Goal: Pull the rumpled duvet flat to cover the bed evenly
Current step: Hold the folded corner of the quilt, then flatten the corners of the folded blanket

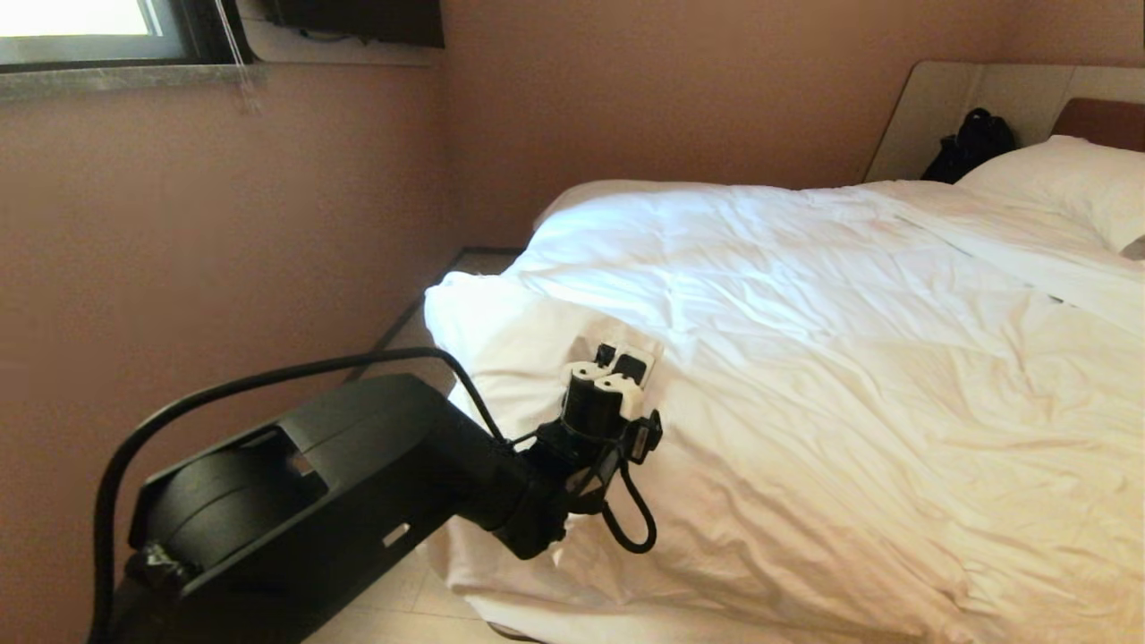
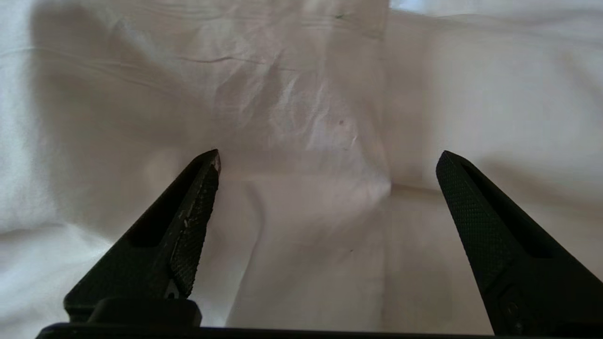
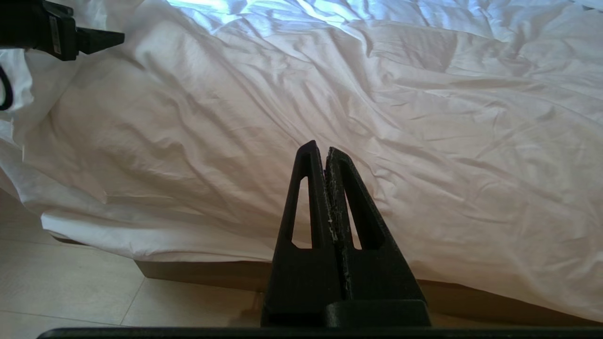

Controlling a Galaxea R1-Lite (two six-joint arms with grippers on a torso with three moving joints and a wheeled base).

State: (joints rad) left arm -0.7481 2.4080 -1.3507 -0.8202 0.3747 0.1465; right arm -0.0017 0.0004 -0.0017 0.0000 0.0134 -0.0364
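My left gripper grabs the rumpled duvet (image 1: 837, 365) by its folded-over corner (image 1: 531, 334) next, to pull it out flat over the bed.
The white, wrinkled duvet (image 1: 805, 358) lies spread over the bed, and its near-left corner (image 1: 474, 322) hangs over the bed's edge. My left gripper (image 1: 618, 360) hovers over that corner, pointing at the cloth. In the left wrist view the left gripper (image 2: 330, 155) stands open, its jaws wide apart, with only flat duvet fabric (image 2: 301, 108) beyond them and nothing gripped. My right gripper (image 3: 324, 149) is shut and empty, low in front of the bed's side where the duvet (image 3: 377, 117) drapes over the dark brown base (image 3: 212, 273).
A white pillow (image 1: 1073, 179) lies at the head end by the brown headboard (image 1: 1105, 121). A black bag (image 1: 971, 143) sits beside it. A pinkish wall with a window (image 1: 80, 27) stands left, with a narrow strip of tiled floor (image 1: 420, 331) between wall and bed.
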